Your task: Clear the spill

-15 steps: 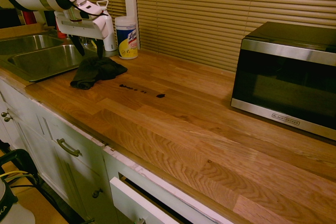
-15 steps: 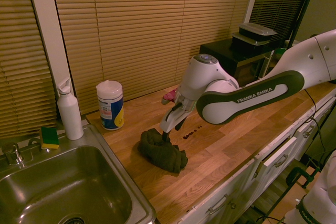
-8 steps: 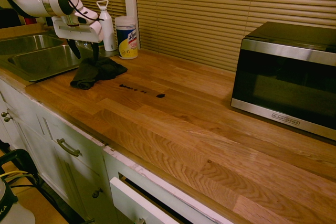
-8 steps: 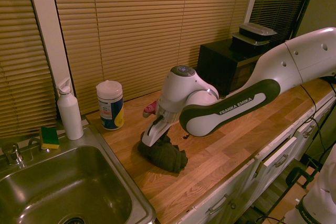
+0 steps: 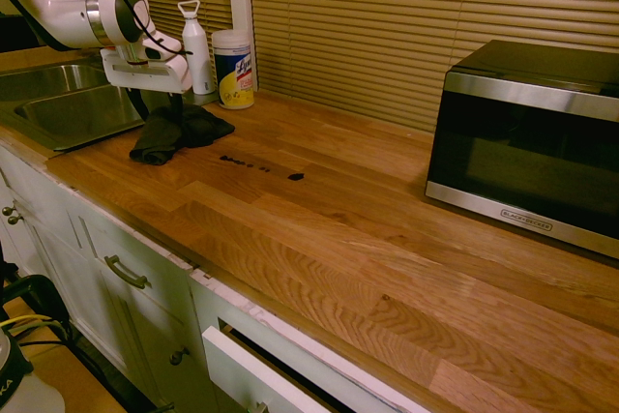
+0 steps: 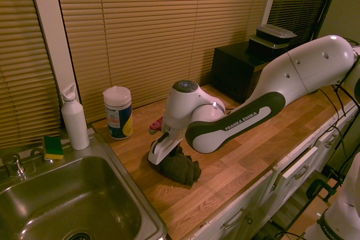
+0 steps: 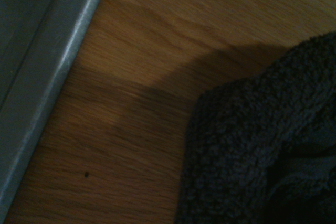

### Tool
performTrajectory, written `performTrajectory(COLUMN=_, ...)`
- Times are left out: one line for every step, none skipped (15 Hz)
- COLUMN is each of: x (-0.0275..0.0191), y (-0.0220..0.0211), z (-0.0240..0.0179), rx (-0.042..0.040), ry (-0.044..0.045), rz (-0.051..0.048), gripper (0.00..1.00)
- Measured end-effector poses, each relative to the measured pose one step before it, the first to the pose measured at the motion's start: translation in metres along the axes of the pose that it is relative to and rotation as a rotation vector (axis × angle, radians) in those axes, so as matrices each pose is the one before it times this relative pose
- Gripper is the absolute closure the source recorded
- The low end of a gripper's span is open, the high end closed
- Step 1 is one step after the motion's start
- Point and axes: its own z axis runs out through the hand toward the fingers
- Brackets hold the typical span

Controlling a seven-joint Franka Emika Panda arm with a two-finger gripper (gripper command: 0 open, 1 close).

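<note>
My gripper takes hold of the cloth by its raised bunched fold (image 5: 168, 115) next, since the cloth's ends lie slack on the counter.
The spill (image 5: 253, 165) is a short broken trail of tiny dark specks on the wooden counter, ending in a larger blot (image 5: 296, 177). A crumpled dark cloth (image 5: 182, 131) lies just to the sink side of it, also seen in the second exterior view (image 6: 181, 167) and filling one corner of the wrist view (image 7: 262, 150). My gripper (image 5: 157, 106) stands open directly over the cloth's sink-side end, fingers pointing down at cloth height. Nothing is held. In the second exterior view the arm hides the spill.
A steel sink (image 5: 68, 108) borders the counter beside the cloth, its rim (image 7: 47, 77) close in the wrist view. A wipes canister (image 5: 233, 68) and white bottle (image 5: 196, 44) stand by the blinds, with a sponge (image 6: 53, 146) near the faucet. A microwave (image 5: 527, 132) sits far along the counter.
The gripper has moved toward the sink and come down over the cloth's sink-side end, staying open. Cloth and spill have not moved.
</note>
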Motion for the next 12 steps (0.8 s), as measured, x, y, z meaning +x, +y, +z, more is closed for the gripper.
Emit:
performTrajectory(x=0.00104, y=-0.00094, z=0.00207, rx=-0.00493, ry=-0.00240, rz=0.00136, gripper=1.00)
performTrajectory(x=0.00114, y=-0.00017, z=0.00050, rx=-0.00664, ry=-0.00109, rz=0.00210, gripper=1.00)
performTrajectory(x=0.00102, y=0.00040, z=0.00024, rx=-0.00555, ry=-0.00082, rz=0.00180, gripper=1.00)
performTrajectory(x=0.00114, y=0.00038, z=0.00023, rx=-0.00588, ry=-0.00140, rz=0.00183, gripper=1.00)
performTrajectory(x=0.00120, y=-0.00020, z=0.00017, rx=-0.00339, ry=-0.00097, rz=0.00159, gripper=1.00)
performTrajectory(x=0.00093, y=-0.00030, z=0.00062, rx=-0.00189, ry=-0.00086, rz=0.00118, gripper=1.00)
performTrajectory(x=0.00058, y=0.00024, z=0.00074, rx=-0.00185, ry=-0.00074, rz=0.00102, gripper=1.00)
performTrajectory(x=0.00067, y=0.00038, z=0.00088, rx=-0.00151, ry=-0.00059, rz=0.00130, gripper=1.00)
performTrajectory(x=0.00135, y=0.00096, z=0.00101, rx=-0.00346, ry=-0.00076, rz=0.00268, gripper=1.00)
performTrajectory(x=0.00240, y=0.00115, z=0.00146, rx=-0.00683, ry=-0.00187, rz=0.00434, gripper=1.00)
performTrajectory(x=0.00310, y=0.00049, z=0.00162, rx=-0.00827, ry=-0.00278, rz=0.00502, gripper=1.00)
performTrajectory(x=0.00308, y=0.00005, z=0.00074, rx=-0.00875, ry=-0.00295, rz=0.00472, gripper=1.00)
